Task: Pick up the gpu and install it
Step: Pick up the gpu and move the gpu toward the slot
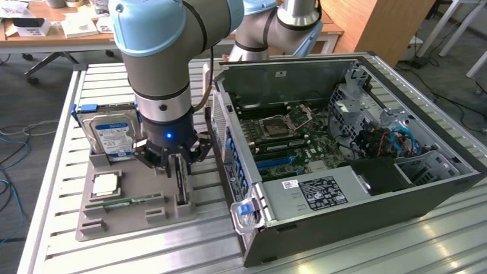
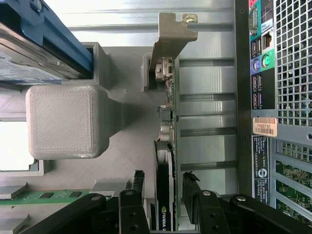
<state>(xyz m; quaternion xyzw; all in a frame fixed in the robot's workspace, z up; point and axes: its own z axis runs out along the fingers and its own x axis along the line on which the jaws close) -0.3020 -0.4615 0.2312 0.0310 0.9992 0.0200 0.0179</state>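
Observation:
The GPU's silver bracket (image 2: 170, 38) bends outward at its end. So my gripper picks up the GPU by the flat sides of its black fan shroud (image 2: 165, 187) next.
The gpu (image 1: 181, 184) is a thin dark card standing on edge in a slot of the grey holder tray (image 1: 133, 177). My gripper (image 1: 177, 162) has come straight down over it. In the wrist view the gpu (image 2: 165, 141) runs edge-on away from me, with its silver bracket (image 2: 170, 34) at the far end. My gripper (image 2: 165, 187) is open. One black finger (image 2: 139, 184) stands on each side of the card, with a small gap to it on both sides.
The tray also carries a silver hard drive with a blue label (image 1: 114, 136), a processor chip (image 1: 105, 184) and a green memory stick (image 1: 125, 201). The open computer case (image 1: 357, 171) lies just to the exterior view's right, motherboard (image 1: 293, 137) exposed. A grey block (image 2: 61, 122) rises beside the card.

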